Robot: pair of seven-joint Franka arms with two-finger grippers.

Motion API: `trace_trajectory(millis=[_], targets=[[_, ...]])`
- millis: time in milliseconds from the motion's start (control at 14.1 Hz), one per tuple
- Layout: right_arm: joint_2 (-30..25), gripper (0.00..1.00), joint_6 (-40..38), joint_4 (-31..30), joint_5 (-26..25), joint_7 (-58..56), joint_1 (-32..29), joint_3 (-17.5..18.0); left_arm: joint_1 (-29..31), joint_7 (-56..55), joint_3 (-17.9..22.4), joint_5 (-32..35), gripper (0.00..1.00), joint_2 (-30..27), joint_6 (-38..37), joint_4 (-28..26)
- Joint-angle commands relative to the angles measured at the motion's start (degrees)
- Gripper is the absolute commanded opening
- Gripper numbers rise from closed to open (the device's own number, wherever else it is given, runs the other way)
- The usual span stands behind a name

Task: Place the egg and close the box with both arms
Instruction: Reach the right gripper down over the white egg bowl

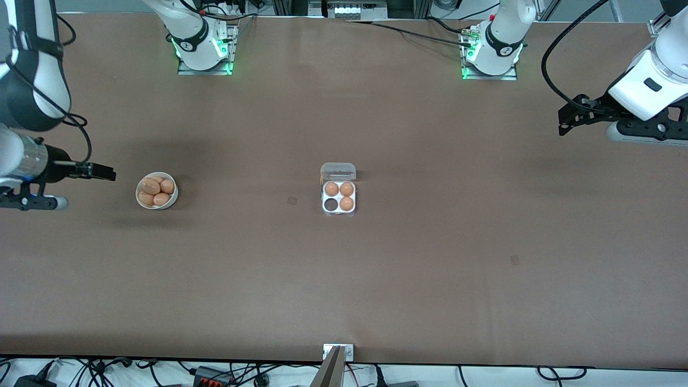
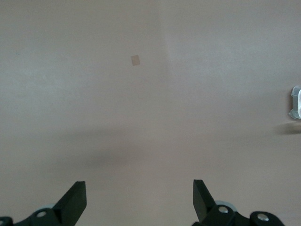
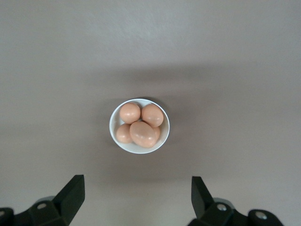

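Observation:
Next, my right gripper grabs the rounded sides of the top egg in the bowl, to fill the empty cell of the box (image 1: 338, 197).
The box (image 1: 338, 197) stands mid-table with its clear lid (image 1: 338, 172) open. It holds three eggs (image 1: 346, 188), and one cell (image 1: 330, 204) is empty. Several more eggs (image 1: 151, 186) lie in a white bowl (image 1: 174, 195) toward the right arm's end. My right gripper (image 1: 109, 173) is open and empty, over the table beside the bowl. The right wrist view shows the bowl (image 3: 165, 137), its eggs (image 3: 143, 133) and the gripper (image 3: 136, 189). My left gripper (image 1: 563, 121) is open and empty over bare table at the left arm's end (image 2: 138, 189). The box's edge (image 2: 295, 102) shows in its view.
Small darker square marks lie on the brown table, one beside the box (image 1: 292, 200) and one nearer the front camera (image 1: 514, 260). The arm bases (image 1: 204, 48) stand along the table's edge farthest from the front camera.

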Motion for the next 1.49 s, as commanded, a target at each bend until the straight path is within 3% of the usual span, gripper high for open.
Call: trace_trajectory(millis=[0, 285, 854, 1209, 1423], targets=[[4.51, 1.00, 1.01, -0.21, 0.57, -0.02, -1.29, 0.48, 0.61, 1.19, -0.47, -0.83, 1.00, 0.65, -1.24, 1.69], [8.21, 1.00, 1.72, -1.61, 5.84, -0.81, -3.04, 0.56, 0.61, 1.19, -0.38, -0.83, 1.00, 0.65, -1.24, 1.69], [14.10, 1.00, 1.81, -2.67, 10.33, -2.66, -5.60, 0.56, 0.52, 1.28, -0.47, -0.83, 1.00, 0.65, -1.24, 1.69], [16.30, 0.93, 1.72, -2.67, 14.02, -3.01, -6.47, 0.56, 0.52, 1.19, -0.47, -0.83, 1.00, 0.65, -1.24, 1.69], [16.39, 0.84, 1.72, -2.67, 14.02, -3.01, -6.56, 0.56, 0.52, 1.28, -0.47, -0.83, 1.00, 0.65, -1.24, 1.69]])
